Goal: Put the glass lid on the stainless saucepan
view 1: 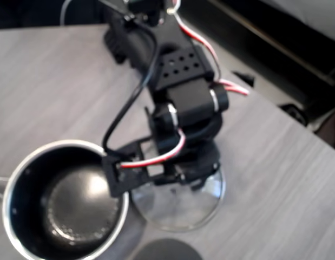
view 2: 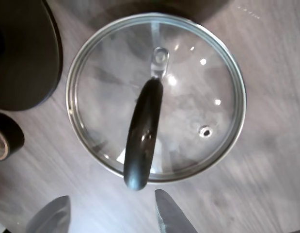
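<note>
The glass lid (view 1: 178, 208) should go on the stainless saucepan, so the robot's gripper needs to grab the lid's black arched handle next.
The glass lid (view 2: 188, 97) lies flat on the wooden table, its black arched handle (view 2: 142, 131) running toward my fingers. My gripper (view 2: 112, 200) hovers above the lid's near edge, open, with nothing between the two grey fingers (view 2: 169, 213). In the overhead view the lid (view 1: 178, 208) pokes out from under the black arm (view 1: 183, 97). Just left of it stands the stainless saucepan (view 1: 18, 189), uncovered, dark inside, its rim nearly touching the lid.
A dark grey opaque disc (view 2: 23, 53) lies close to the lid, also seen at the bottom edge from overhead (view 1: 167, 250). A small dark round object (view 2: 4, 138) sits nearby. Red and white wires (view 1: 156, 157) loop off the arm. The table's edge (view 1: 286, 108) runs diagonally at the right.
</note>
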`<state>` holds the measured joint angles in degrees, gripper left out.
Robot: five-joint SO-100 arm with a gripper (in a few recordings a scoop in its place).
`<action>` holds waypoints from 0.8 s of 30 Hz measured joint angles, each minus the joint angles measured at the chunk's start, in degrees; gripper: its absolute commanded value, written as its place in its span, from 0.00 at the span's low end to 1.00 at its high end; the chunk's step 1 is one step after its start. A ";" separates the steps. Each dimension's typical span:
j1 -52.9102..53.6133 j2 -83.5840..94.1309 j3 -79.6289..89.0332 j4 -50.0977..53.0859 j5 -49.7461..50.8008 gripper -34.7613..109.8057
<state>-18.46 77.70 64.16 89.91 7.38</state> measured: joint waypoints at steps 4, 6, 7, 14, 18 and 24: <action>0.00 -2.11 0.00 0.62 -0.09 0.40; 0.00 -3.60 -0.09 0.70 -0.09 0.40; 0.09 -3.96 0.00 0.62 -0.09 0.40; 0.88 -7.03 -0.09 -0.18 -0.09 0.24; 1.32 -8.17 -0.09 -1.76 0.00 0.24; 1.32 -8.17 0.00 -1.14 -0.44 0.24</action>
<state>-17.14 69.52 64.16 88.77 6.94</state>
